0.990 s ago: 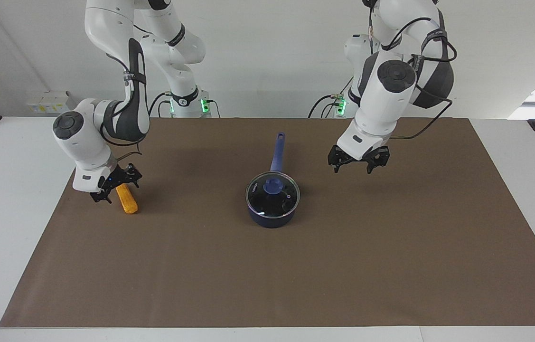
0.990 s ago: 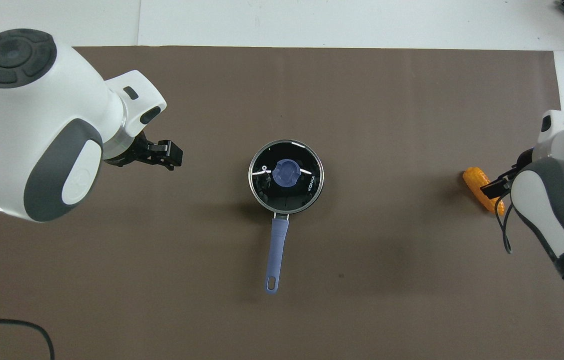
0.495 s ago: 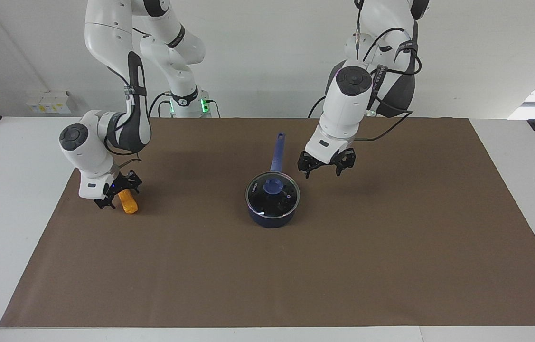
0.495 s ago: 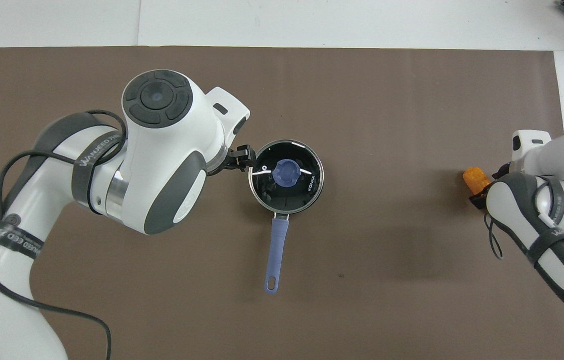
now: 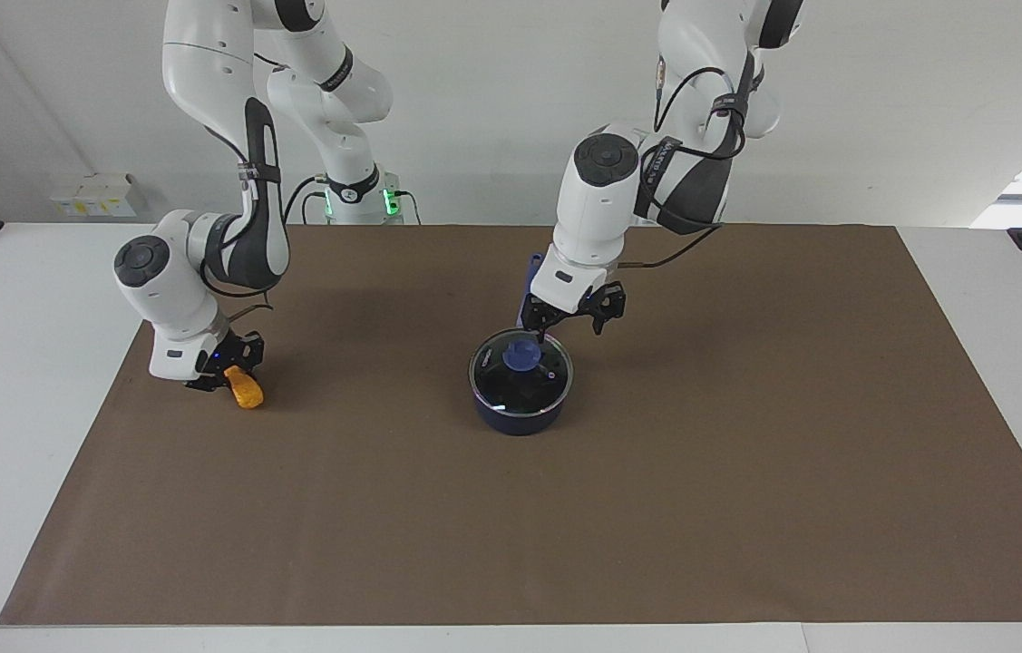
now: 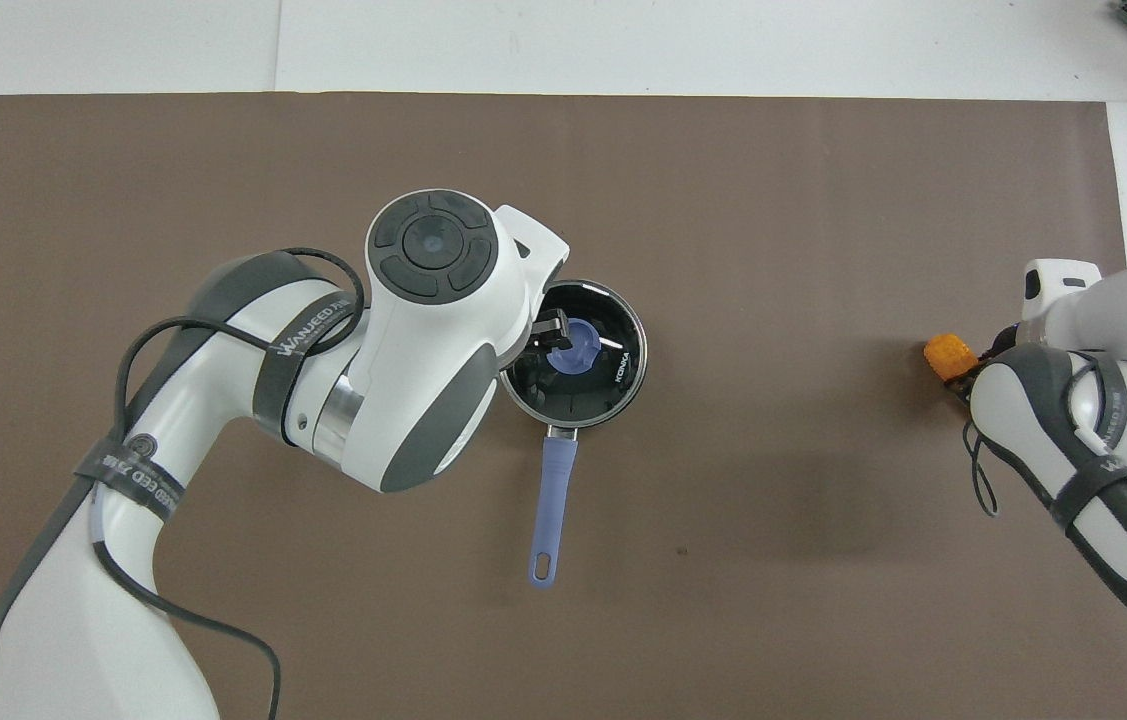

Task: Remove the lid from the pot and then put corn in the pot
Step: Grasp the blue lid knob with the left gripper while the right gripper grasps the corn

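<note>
The glass lid needs to come off the pot (image 6: 559, 432), so the left gripper should next pick it up by its blue knob (image 6: 578, 347).
The dark blue pot (image 5: 518, 415) stands mid-mat with its long handle (image 6: 553, 500) pointing toward the robots. The glass lid (image 5: 511, 385) lies on the pot, blue knob (image 5: 520, 357) up; the lid also shows in the overhead view (image 6: 608, 380). My left gripper (image 5: 572, 325) is open and empty, just above the lid's side nearest the left arm, beside the knob and not around it. The yellow-orange corn (image 5: 248, 392) lies on the mat at the right arm's end. My right gripper (image 5: 222, 372) is down at the corn's end nearer the robots and hides part of it.
A brown mat (image 5: 746, 453) covers most of the white table. The right arm's wrist covers most of the corn (image 6: 943, 352) in the overhead view. Small boxes (image 5: 93, 195) sit at the table's corner by the right arm's base.
My left gripper has swung from the left arm's side of the table to over the lid. My right gripper has dropped lower onto the corn. Pot, lid and corn have not moved.
</note>
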Robot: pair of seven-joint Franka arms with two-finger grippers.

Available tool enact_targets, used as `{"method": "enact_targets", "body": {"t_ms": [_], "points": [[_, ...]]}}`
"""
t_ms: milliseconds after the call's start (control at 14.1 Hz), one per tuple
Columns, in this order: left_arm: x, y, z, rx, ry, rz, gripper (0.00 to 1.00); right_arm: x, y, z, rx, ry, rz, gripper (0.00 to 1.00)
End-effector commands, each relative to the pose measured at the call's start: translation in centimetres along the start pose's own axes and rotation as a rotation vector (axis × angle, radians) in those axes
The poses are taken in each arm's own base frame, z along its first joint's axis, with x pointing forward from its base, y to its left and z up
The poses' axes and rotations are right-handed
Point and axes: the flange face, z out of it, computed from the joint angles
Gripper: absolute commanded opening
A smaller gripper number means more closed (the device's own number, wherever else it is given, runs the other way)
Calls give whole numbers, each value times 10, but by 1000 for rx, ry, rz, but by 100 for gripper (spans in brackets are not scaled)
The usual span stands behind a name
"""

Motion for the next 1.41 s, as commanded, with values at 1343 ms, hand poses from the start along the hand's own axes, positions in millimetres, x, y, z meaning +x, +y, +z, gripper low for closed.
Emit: {"method": "enact_targets", "body": {"t_ms": [1343], "points": [[-3, 44, 13, -155, 88, -95, 100, -4, -60, -294, 12, 61, 367, 0]]}}
